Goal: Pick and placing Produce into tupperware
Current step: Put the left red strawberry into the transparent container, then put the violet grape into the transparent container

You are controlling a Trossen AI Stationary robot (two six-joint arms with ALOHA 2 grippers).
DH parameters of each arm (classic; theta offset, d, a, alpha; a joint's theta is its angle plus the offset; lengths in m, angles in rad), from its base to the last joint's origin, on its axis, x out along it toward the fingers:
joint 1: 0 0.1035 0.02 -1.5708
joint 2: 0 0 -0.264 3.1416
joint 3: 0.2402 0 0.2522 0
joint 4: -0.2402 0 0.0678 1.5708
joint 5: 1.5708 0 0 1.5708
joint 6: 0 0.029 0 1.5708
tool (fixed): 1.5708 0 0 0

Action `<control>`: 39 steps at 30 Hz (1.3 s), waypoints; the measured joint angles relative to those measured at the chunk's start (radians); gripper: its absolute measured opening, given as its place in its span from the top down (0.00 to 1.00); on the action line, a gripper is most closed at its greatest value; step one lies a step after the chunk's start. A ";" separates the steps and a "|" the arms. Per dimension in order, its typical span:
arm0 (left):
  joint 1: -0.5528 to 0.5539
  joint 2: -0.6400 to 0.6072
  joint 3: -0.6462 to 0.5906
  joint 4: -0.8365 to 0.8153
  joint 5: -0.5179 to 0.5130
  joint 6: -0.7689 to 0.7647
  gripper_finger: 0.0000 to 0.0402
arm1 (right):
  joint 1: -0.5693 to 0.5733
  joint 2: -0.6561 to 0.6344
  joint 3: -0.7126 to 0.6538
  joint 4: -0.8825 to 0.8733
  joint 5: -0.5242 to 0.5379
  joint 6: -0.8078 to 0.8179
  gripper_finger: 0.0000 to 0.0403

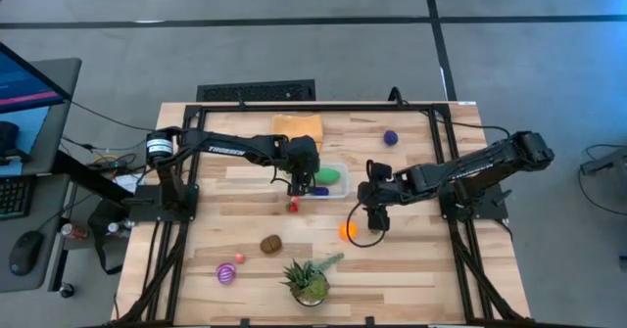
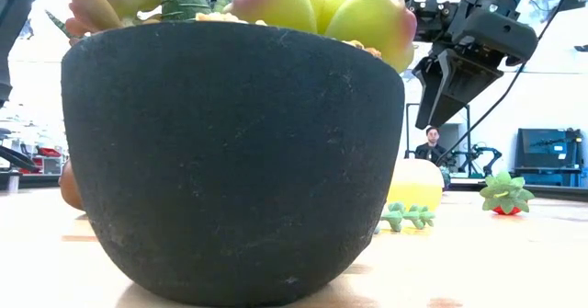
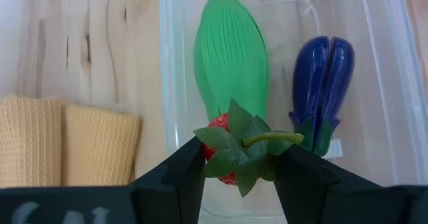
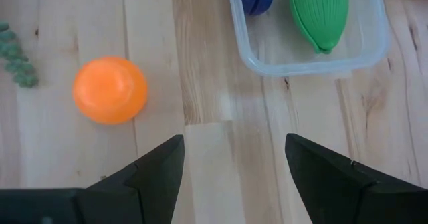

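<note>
In the left wrist view, the red strawberry hangs low inside the clear tub's rim, so my left gripper lets go next.
My left gripper is shut on a red strawberry with a green leafy top, over the left end of the clear tupperware. Inside the tub lie a green ribbed piece and a dark blue-purple eggplant. My right gripper stands open above bare wood to the right of the tub, with an orange ball on the table beside it, untouched. More produce lies loose: a purple piece, a brown one, a small pink one and a striped one. My left gripper pinches the strawberry's green leafy top between its two fingers. The red body shows just beyond the fingertips. The fingers slant down from the table's left. Whether the strawberry rests on anything cannot be seen.
A folded orange cloth lies at the far edge behind the tub. A spiky potted plant stands at the near edge, and its dark pot fills most of the low view. A green sprig lies beside it.
</note>
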 joint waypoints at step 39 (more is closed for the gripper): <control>0.039 -0.089 0.212 -0.585 -0.170 0.073 0.44 | -0.013 0.000 0.000 -0.237 0.205 0.106 0.37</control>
